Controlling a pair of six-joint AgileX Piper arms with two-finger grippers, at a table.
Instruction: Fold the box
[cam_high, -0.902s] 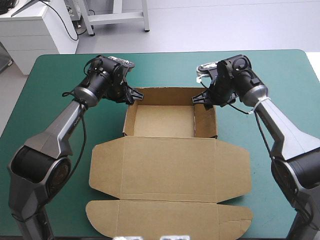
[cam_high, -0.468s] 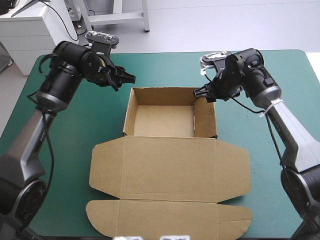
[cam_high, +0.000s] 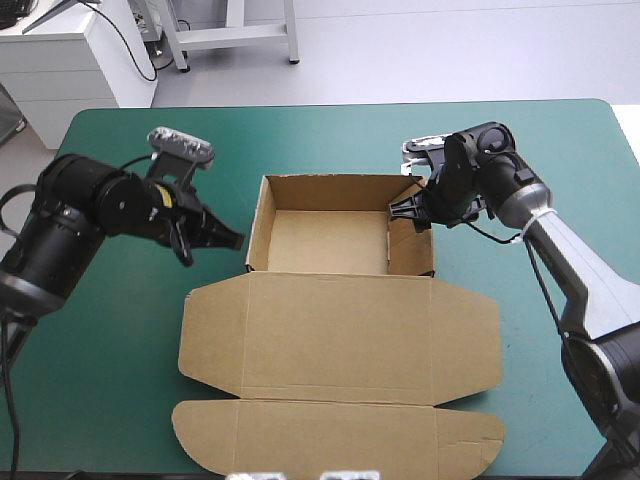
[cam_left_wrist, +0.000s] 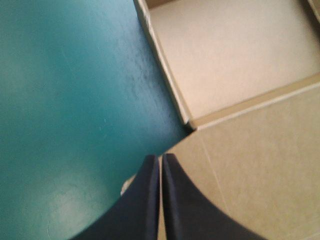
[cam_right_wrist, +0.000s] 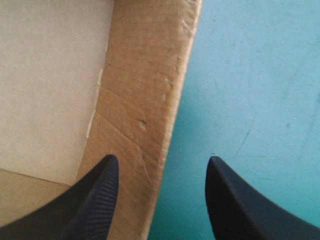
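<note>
The brown box should be held by its raised side (cam_high: 411, 250) in my right gripper next. The brown box, its lid (cam_high: 340, 338) still flat, can then be moved to the right edge of the table.
The brown box (cam_high: 330, 240) lies mid-table as an open tray with raised walls, its lid (cam_high: 340, 340) and front flap flat toward the near edge. My left gripper (cam_high: 236, 240) is shut and holds nothing. It hovers just left of the tray's near-left corner (cam_left_wrist: 189, 125), its tip (cam_left_wrist: 161, 161) over the edge of the lid's side flap. My right gripper (cam_high: 408, 208) is open and straddles the tray's right wall (cam_right_wrist: 150, 100) near its far end. One finger (cam_right_wrist: 102, 200) is on the inner side, the other over the cover.
The teal-green cover (cam_high: 120, 330) stretches left of the box and also right of it (cam_high: 560, 160), out to the table's edges. The lid's front flap reaches close to the table's near edge.
My left arm has swung away from the tray's far-left corner, back toward the table's left and nearer side, and its fingers have shut. My right gripper shifted slightly along the right wall.
</note>
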